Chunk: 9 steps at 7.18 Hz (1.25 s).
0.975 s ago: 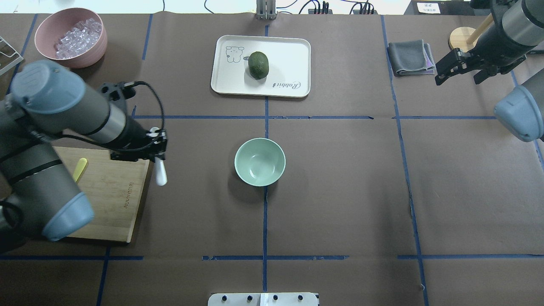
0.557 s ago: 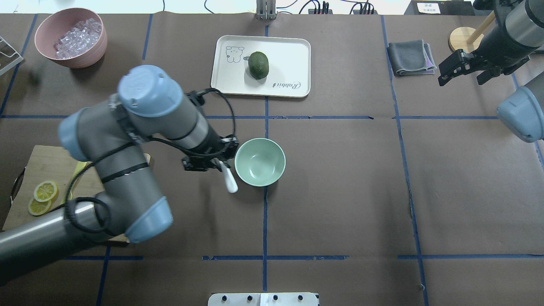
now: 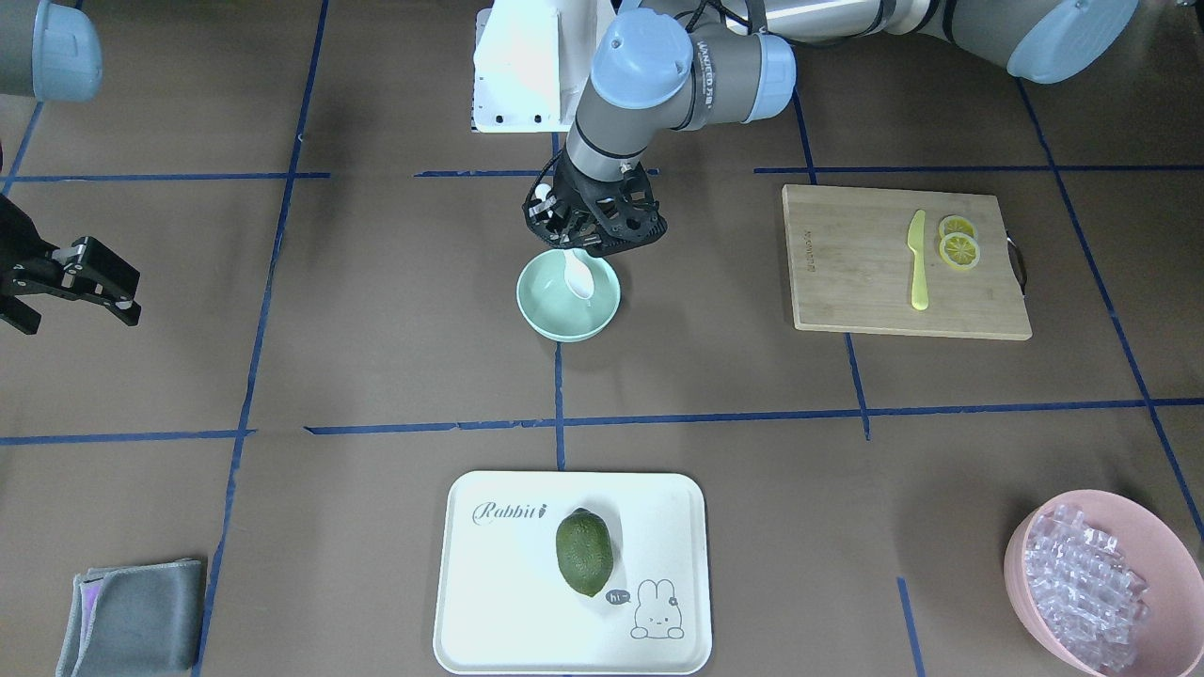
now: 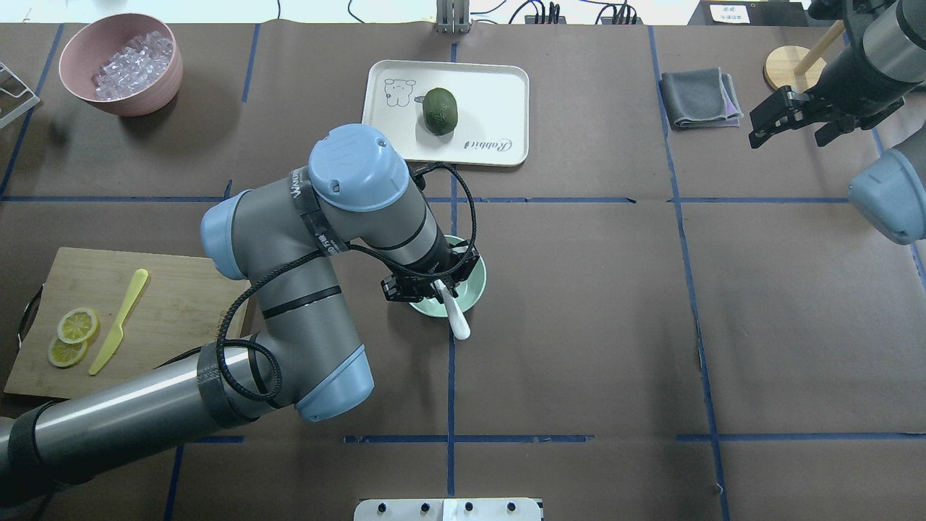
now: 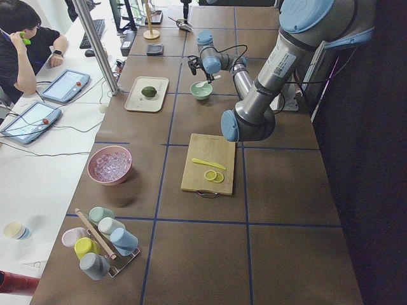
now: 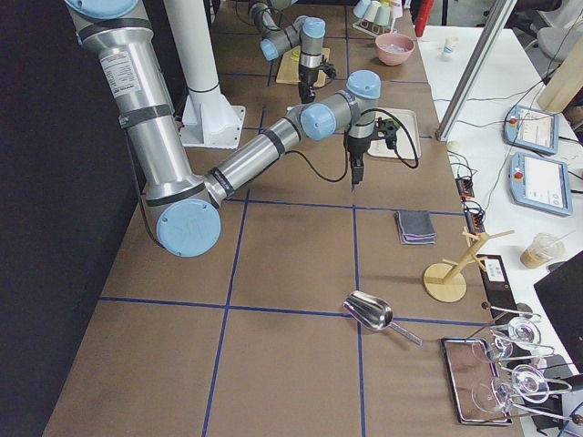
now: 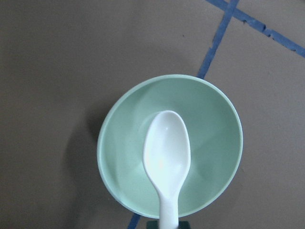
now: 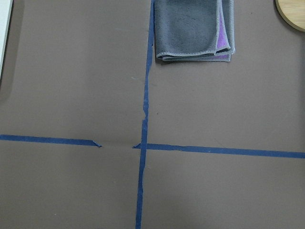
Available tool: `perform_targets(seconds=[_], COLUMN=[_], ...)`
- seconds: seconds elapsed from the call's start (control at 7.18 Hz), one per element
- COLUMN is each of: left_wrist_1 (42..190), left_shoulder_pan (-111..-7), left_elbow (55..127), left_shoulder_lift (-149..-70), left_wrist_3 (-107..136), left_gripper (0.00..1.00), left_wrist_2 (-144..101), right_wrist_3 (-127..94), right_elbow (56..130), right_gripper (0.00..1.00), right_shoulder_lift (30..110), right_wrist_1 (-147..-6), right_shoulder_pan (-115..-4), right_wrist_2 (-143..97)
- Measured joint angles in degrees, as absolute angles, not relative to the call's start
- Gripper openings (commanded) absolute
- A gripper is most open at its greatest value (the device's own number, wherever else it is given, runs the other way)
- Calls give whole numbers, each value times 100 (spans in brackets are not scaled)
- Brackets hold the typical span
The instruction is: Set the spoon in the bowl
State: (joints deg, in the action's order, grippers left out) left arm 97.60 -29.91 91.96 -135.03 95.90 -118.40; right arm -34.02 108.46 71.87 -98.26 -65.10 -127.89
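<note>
The white spoon's scoop is inside the bowl's rim in my left gripper's wrist view. My left gripper will open, and the spoon would settle in the bowl.
The pale mint-green bowl (image 4: 474, 281) stands at the table's middle; it also shows in the front view (image 3: 544, 306) and the left wrist view (image 7: 214, 119). My left gripper (image 4: 432, 287) is shut on the handle of the white spoon (image 4: 456, 320) and hangs over the bowl. The spoon's oval scoop (image 7: 167, 150) points down over the bowl's inside (image 3: 578, 275). I cannot tell whether it touches the bowl. My right gripper (image 4: 788, 136) is open and empty at the far right, also seen in the front view (image 3: 73, 315).
A white tray (image 4: 499, 87) with a dark green fruit (image 4: 440, 110) lies behind the bowl. A wooden board (image 4: 181, 318) with a yellow knife (image 4: 119, 321) and lemon slices is at the left. A pink bowl of clear cubes (image 4: 121, 64) and a grey cloth (image 4: 700, 98) sit at the back.
My left arm has swung right from the cutting board's edge to over the bowl, carrying the spoon. The right gripper has shifted slightly.
</note>
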Motion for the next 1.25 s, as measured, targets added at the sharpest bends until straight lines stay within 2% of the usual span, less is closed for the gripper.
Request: perform_targets(seconds=[0.14,0.28,0.42,0.97,1.25], left_wrist_1=[9768,9772,9773,9724,9206], left_shoulder_pan=[-2984,-2982,-2980,-3005,-3262], left_elbow=[9062,8956,8899,8977,9584], left_shoulder_lift=[-13578,-13635,-13659,-13636,-13322], left_wrist_3=[9582,9573,9558,9425,8899], left_gripper=[0,44,99,100,100], left_wrist_2=[-11839,-11839,-11839,-11729,-11843], right_wrist_3=[-3401,-3401,-3401,-3399,-3022], right_elbow=[10846,10846,10846,10846,10832], right_gripper=[100,100,100,100,100], right_shoulder_lift=[7189,7188,7185,7182,7312], right_wrist_1=[-9826,-9826,-9826,-9826,-9832], right_shoulder_pan=[-6512,-6516,-6522,-6533,-6678], right_wrist_2=[-12788,-12788,-12788,-12788,-12799])
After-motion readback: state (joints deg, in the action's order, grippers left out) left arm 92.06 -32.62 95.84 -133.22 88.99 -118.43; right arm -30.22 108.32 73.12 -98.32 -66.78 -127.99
